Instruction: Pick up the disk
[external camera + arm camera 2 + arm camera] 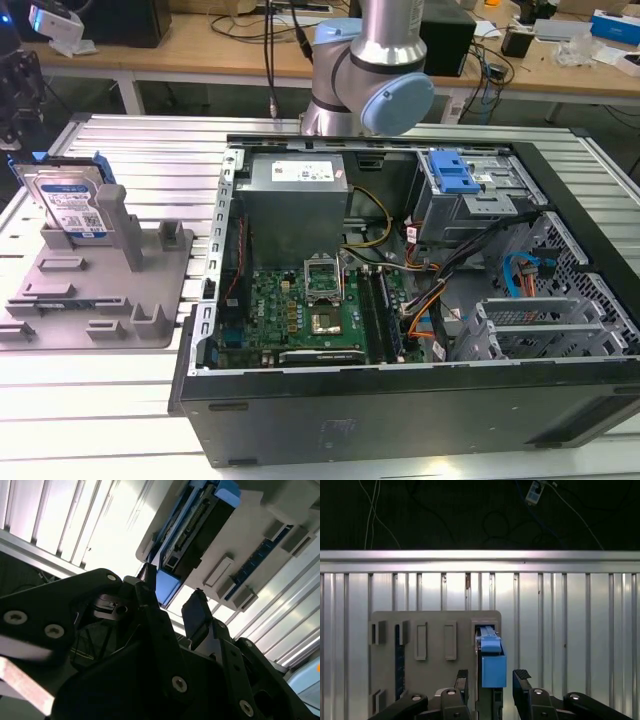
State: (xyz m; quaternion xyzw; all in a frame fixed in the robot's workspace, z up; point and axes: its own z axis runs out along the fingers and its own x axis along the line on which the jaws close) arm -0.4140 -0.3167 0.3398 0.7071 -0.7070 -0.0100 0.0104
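Note:
My gripper's fingers are above the disk's blue bar and would miss it now, so I need to lower them before closing.
The disk stands on edge in a slot of the grey holder tray, at the exterior view's left, its white-and-blue label facing out and blue rails on its edges. The dark end of my arm hangs just above and beside it. In both wrist views my gripper is open and straddles the disk's blue rail. One fingertip sits on each side of the rail, with a small gap on both sides. The tray lies below.
An open computer case fills the middle and right of the ribbed metal table. Inside it are a motherboard, cables and a blue-latched drive cage. The arm's base stands behind the case, with cluttered wooden benches beyond.

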